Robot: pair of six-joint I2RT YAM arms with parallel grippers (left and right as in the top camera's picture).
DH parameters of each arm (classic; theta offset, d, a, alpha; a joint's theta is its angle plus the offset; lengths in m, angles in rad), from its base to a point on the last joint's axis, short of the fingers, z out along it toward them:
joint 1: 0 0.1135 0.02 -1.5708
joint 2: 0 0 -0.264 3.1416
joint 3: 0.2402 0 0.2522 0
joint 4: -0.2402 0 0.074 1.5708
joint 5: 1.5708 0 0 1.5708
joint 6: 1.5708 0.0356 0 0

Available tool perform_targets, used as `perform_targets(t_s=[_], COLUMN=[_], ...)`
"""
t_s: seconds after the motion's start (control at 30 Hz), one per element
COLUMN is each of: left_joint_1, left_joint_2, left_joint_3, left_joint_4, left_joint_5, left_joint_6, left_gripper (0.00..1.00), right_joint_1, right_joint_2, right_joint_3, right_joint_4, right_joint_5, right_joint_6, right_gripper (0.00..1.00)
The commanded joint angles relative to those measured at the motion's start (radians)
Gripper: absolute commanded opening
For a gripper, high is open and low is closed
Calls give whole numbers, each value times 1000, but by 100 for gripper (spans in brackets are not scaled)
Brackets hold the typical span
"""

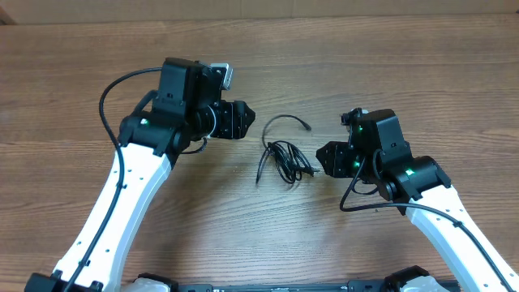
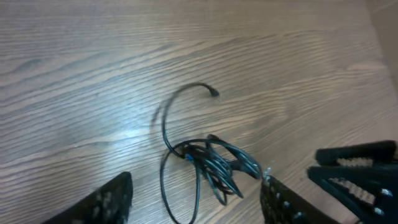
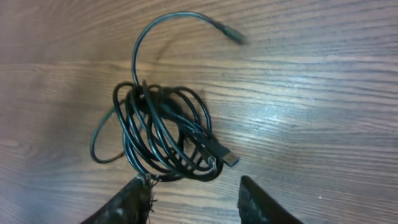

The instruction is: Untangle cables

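I will next grab the coil (image 3: 165, 134) by its bunched cables with my left gripper, so the coil's outer loops stay free for my right gripper to pull apart.
The cables (image 1: 284, 158) lie as a tight black coil on the wooden table between the two arms, with one loose end arching up and right to a small plug (image 1: 306, 126). In the right wrist view the coil (image 3: 165, 134) lies just beyond my open right gripper (image 3: 196, 199), a USB plug (image 3: 227, 155) pointing right. My right gripper (image 1: 328, 158) is close to the coil's right side. In the left wrist view the coil (image 2: 211, 162) lies between and beyond the open fingers of my left gripper (image 2: 196, 202). My left gripper (image 1: 239, 120) is up and left of the coil.
Bare wooden table (image 1: 389, 65) all around the coil. The right gripper's fingers (image 2: 357, 171) show at the right edge of the left wrist view. Thick black arm wires (image 1: 109, 97) loop beside the left arm.
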Motion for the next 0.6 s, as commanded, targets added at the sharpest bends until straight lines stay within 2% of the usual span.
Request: perform_targets(t_s=[0.0, 0.1, 0.2, 0.4, 0.57], left_joint_1=[-2, -22, -46, -126, -187], left_joint_2=[9, 21, 46, 140, 229], left_joint_3=[12, 11, 10, 10, 10], left_joint_4=[-2, -7, -26, -66, -58], left_joint_5=[-24, -24, -21, 73, 93], left_joint_6=[12, 12, 4, -126, -293], left_gripper=[69, 70, 64, 62, 59], right_joint_1=[5, 5, 5, 5, 5], right_joint_2=[-10, -10, -10, -10, -10], right_joint_3=[24, 24, 24, 24, 24], right_joint_4=[-12, -27, -39, -51, -51], right_joint_5=[0, 0, -1, -1, -1], right_joint_6=[-5, -8, -8, -8, -8], right_gripper=[46, 48, 48, 48, 48])
